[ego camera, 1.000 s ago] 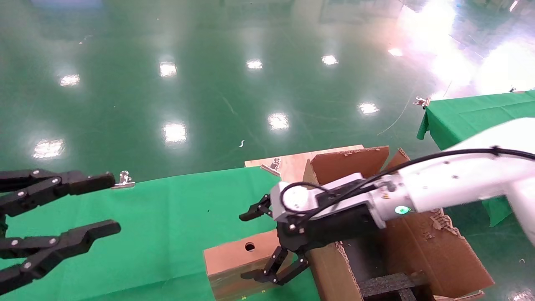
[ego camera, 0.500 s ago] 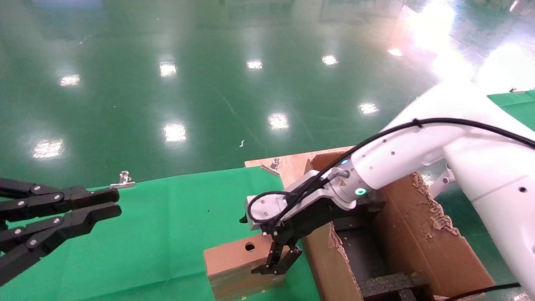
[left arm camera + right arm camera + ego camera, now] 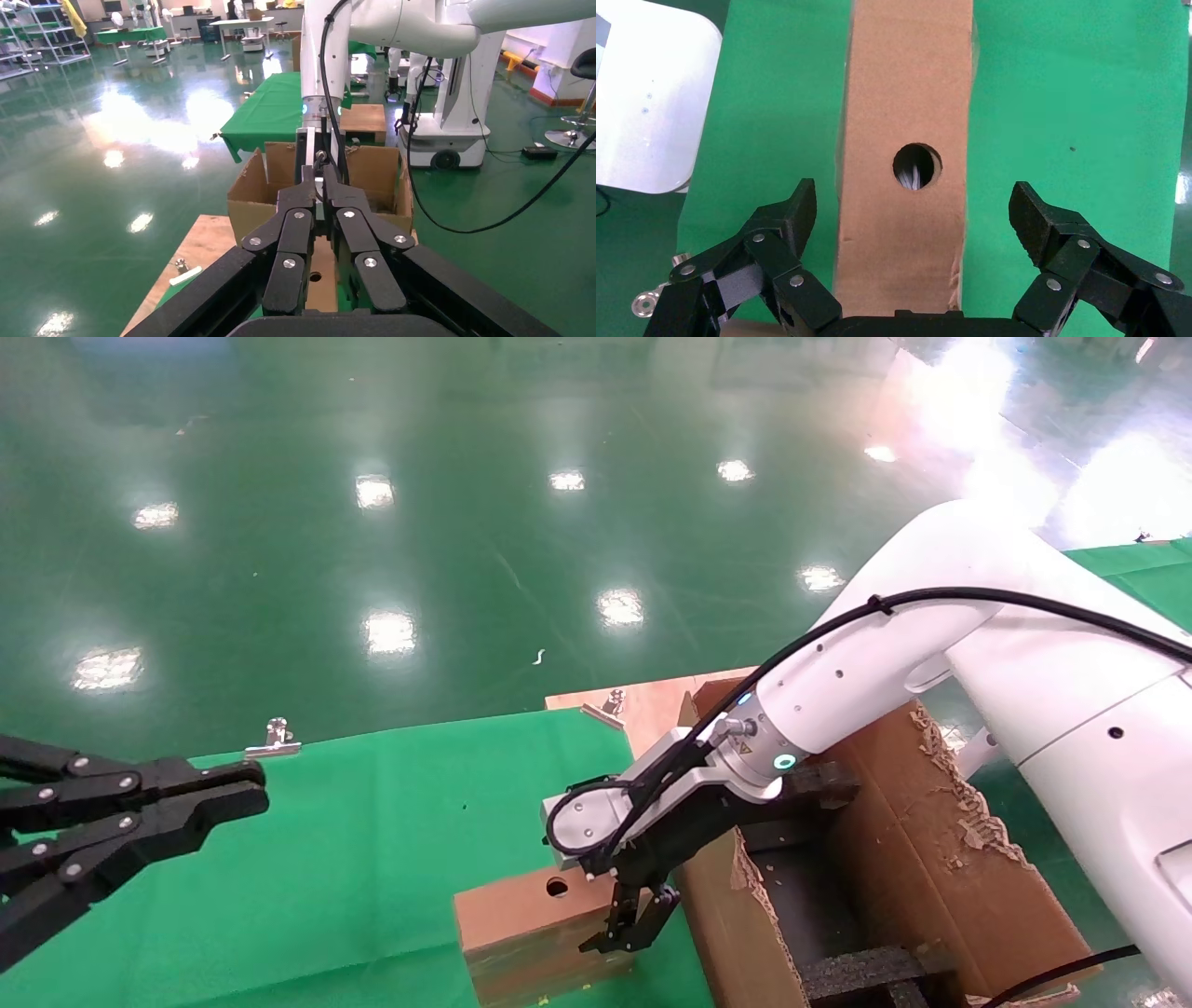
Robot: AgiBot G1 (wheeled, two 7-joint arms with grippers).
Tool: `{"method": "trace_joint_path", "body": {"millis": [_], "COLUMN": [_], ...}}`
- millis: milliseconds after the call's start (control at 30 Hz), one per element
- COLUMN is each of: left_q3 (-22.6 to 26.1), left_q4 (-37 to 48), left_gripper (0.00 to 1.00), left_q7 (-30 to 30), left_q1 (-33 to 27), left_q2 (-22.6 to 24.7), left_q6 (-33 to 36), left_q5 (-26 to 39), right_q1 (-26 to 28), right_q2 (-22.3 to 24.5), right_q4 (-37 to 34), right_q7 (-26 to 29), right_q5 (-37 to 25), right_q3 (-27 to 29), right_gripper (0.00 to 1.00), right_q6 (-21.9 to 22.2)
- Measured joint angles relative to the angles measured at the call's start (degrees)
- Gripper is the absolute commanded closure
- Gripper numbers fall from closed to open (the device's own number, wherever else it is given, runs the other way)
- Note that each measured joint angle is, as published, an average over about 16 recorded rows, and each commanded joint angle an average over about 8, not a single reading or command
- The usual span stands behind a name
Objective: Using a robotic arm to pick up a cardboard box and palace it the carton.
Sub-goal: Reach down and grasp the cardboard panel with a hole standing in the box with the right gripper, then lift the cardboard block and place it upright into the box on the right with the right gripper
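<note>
My right gripper grabs the cardboard box's long sides next. Lengthwise, the box is too long for my fingers, but its top [image 3: 516, 907] [image 3: 902, 228] is narrow.
The small brown cardboard box [image 3: 521, 910] with a round hole stands on its narrow side on the green cloth, close against the carton's left wall. My right gripper [image 3: 638, 924] on the white arm hangs over the box's right end, pointing down. In the right wrist view the box [image 3: 905, 91] runs between the open gripper [image 3: 916, 217], one finger on each long side and both apart from it. The large carton [image 3: 941, 887] with ragged flaps stands open at the right. My left gripper [image 3: 233, 794] is shut and holds nothing, off to the left above the cloth.
Black foam bars [image 3: 866, 971] lie inside the carton. The green cloth table [image 3: 372, 840] has a metal clip [image 3: 275, 738] at its far edge. A wooden board [image 3: 652, 705] shows behind the carton. Shiny green floor lies beyond.
My right gripper turned downward and settled lower over the box's right end while the arm swung in over the carton. My left gripper went from partly open to shut.
</note>
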Motion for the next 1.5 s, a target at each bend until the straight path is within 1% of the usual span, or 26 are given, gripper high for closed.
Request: {"method": "trace_joint_path", "body": {"millis": [1133,1333,1500], "left_q3": [0.0,0.0,0.01], "left_q4": [0.01,0.01,0.01], "left_gripper": [0.0,0.0,0.0], "left_q7": [0.0,0.0,0.01], "left_q1": [0.0,0.0,0.0], "left_q2": [0.0,0.0,0.0], "left_q6": [0.0,0.0,0.0], "left_q5": [-0.02,-0.02,-0.02], "right_q1": [0.04,2.19,6.45], "right_q2": [0.27,0.53,0.98], "right_q4": [0.01,-1.01,-3.0], "right_q7": [0.37,0.34,-0.58], "right_q5": [0.52,1.53,2.78], "right_q3": [0.54,1.14,1.57], "right_gripper": [1.0,1.0,1.0], "right_q6": [0.3,0.41,0.13]}}
